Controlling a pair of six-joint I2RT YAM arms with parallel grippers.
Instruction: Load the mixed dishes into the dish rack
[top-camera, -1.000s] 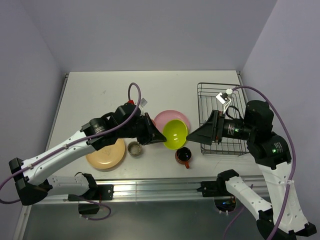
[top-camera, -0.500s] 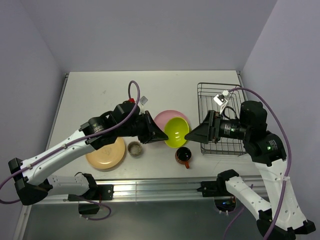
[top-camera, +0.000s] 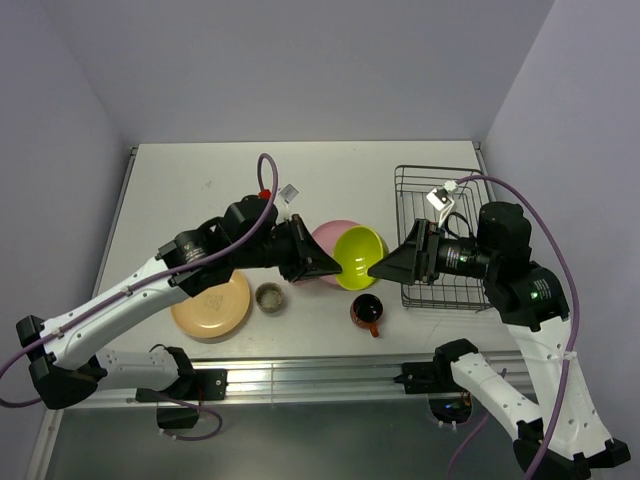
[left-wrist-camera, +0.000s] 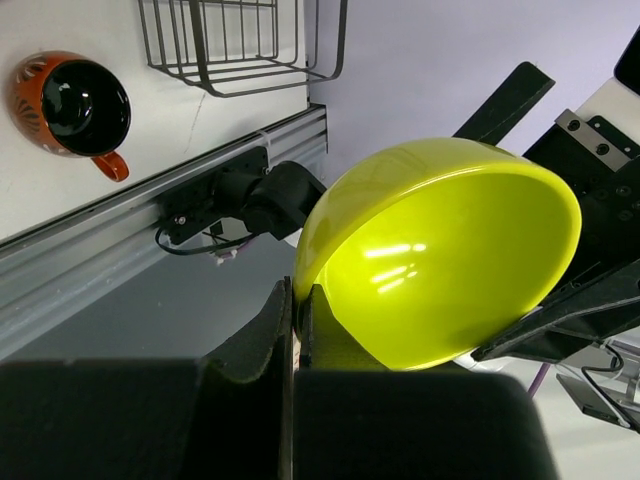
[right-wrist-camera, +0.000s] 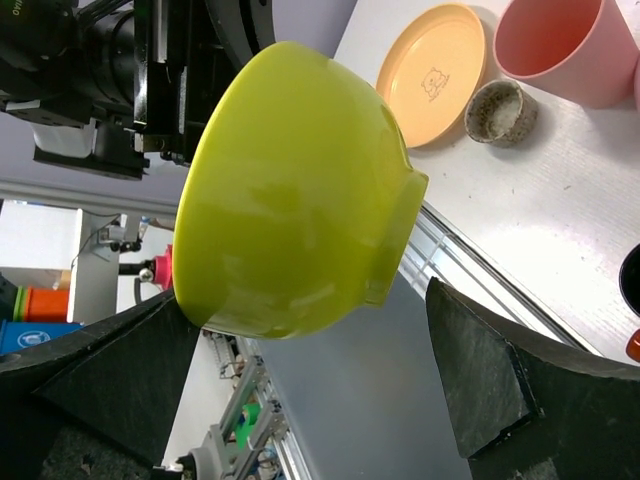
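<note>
The bowl's rim and foot lie between my right gripper's spread fingers, so it is time to close now. Closing now would catch the bowl.
My left gripper (top-camera: 333, 269) is shut on the rim of the lime-green bowl (top-camera: 360, 256) and holds it tilted in the air over the table's middle. The left wrist view shows that rim pinched between the jaws (left-wrist-camera: 297, 295), with the bowl (left-wrist-camera: 440, 250) above. My right gripper (top-camera: 380, 268) is open at the bowl's right side. In the right wrist view the bowl (right-wrist-camera: 300, 200) hangs between its spread fingers (right-wrist-camera: 310, 350), apart from them. The black wire dish rack (top-camera: 437, 168) stands at the right, with nothing seen in it.
A pink plate (top-camera: 322, 237) lies partly hidden behind the bowl. The pale orange plate (top-camera: 212, 305), small grey-beige cup (top-camera: 269, 296) and red-brown mug (top-camera: 367, 311) sit near the front edge. A salmon tumbler (right-wrist-camera: 560, 45) shows in the right wrist view.
My left gripper has carried the bowl a little right and up and tipped it more open-side-up. My right gripper has moved left, closing in on the bowl.
</note>
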